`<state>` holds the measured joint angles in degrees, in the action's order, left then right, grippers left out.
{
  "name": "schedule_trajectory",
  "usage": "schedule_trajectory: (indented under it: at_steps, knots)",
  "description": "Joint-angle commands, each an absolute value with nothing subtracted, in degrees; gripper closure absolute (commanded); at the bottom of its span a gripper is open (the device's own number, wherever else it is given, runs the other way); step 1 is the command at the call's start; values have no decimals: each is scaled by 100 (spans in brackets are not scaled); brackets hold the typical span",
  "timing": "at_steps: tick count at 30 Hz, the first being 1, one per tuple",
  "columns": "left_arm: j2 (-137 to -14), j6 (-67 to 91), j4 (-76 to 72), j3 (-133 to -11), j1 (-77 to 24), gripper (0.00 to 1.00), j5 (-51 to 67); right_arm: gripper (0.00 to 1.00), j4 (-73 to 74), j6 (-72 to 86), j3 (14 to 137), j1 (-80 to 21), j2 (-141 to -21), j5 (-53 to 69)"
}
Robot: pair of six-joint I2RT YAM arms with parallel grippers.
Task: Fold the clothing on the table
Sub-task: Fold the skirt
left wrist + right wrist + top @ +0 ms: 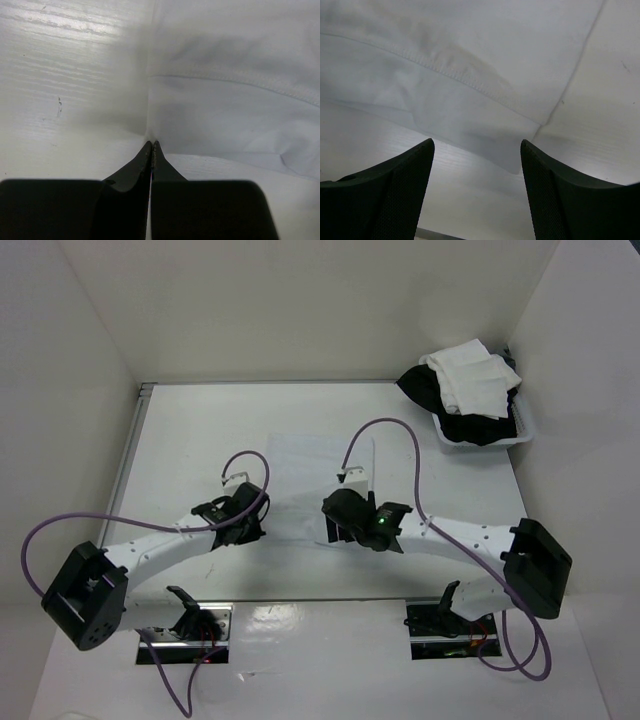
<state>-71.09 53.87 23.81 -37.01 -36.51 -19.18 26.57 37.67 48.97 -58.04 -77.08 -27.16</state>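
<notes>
My right gripper is going to grab the clothing's near hemmed corner [515,168] next, opposite my left gripper's corner, so that the clothing's near edge folds over evenly.
The clothing [305,465] is a thin white garment lying flat in the middle of the table [200,430]. My left gripper [263,527] is at its near left corner. In the left wrist view the gripper [152,143] is shut, with the clothing's [230,100] edge pinched at its tips. My right gripper [340,527] is over the near right corner. In the right wrist view it [477,147] stands open above the table, and the clothing's [470,60] hemmed corner lies just ahead, between the fingertips [425,150] and apart from them.
A white bin [525,428] with a heap of bulkier white and black garments [465,385] stands at the back right. A grey metal strip [130,455] runs along the table's left edge. White walls enclose the back and sides.
</notes>
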Motion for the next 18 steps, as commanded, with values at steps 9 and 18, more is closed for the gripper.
schedule_trajectory:
  at_steps: [9, 18]
  knots:
    - [-6592, 5265, 2347, -3516, -3647, 100, -1749, 25, 2075, 4570, 4271, -5317, -7586, -2242]
    - [-6425, 5317, 2347, -3410, -3647, 100, -1696, 28, 2022, 4676, 4034, -5256, -7444, -2084]
